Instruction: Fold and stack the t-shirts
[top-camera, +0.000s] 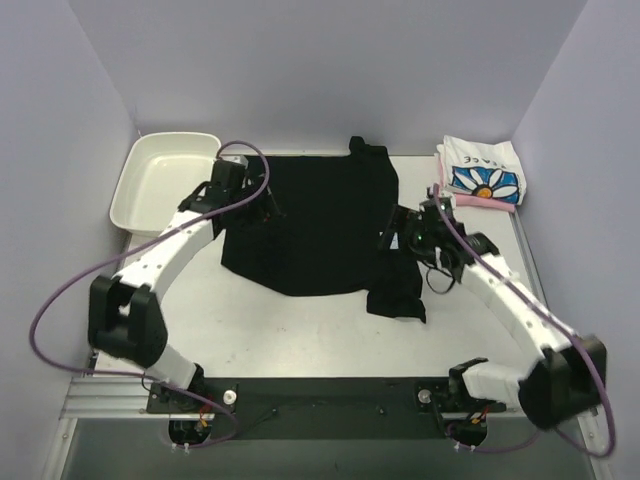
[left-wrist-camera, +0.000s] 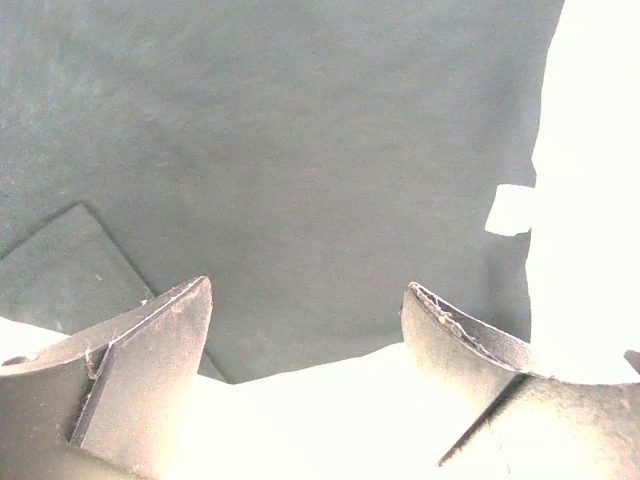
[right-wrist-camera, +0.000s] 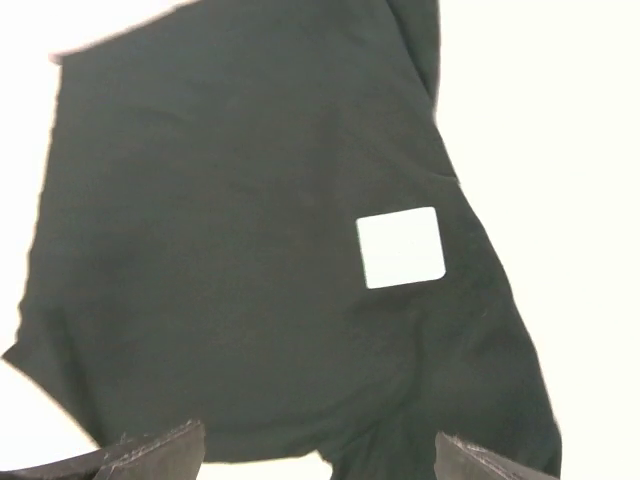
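Note:
My right gripper needs to take the black t-shirt's (top-camera: 320, 225) front sleeve (top-camera: 397, 304) end next, so that it can lift and spread it for folding.
A large black t-shirt (top-camera: 320, 225) lies spread on the middle of the table, one sleeve at the back and one hanging toward the front right. My left gripper (top-camera: 262, 207) is open over the shirt's left edge; in the left wrist view its jaws (left-wrist-camera: 305, 320) stand wide apart above the hem of the black shirt (left-wrist-camera: 300, 150), with nothing between them. My right gripper (top-camera: 402, 235) is open over the shirt's right edge. In the right wrist view (right-wrist-camera: 320, 455) the black shirt (right-wrist-camera: 230, 250) and its white tag (right-wrist-camera: 401, 247) lie just ahead of the fingertips.
A folded white t-shirt with blue daisy print (top-camera: 485, 172) lies on a pink one (top-camera: 482, 204) at the back right corner. A white plastic tray (top-camera: 135, 190) stands at the back left, close behind my left arm. Purple walls close in three sides.

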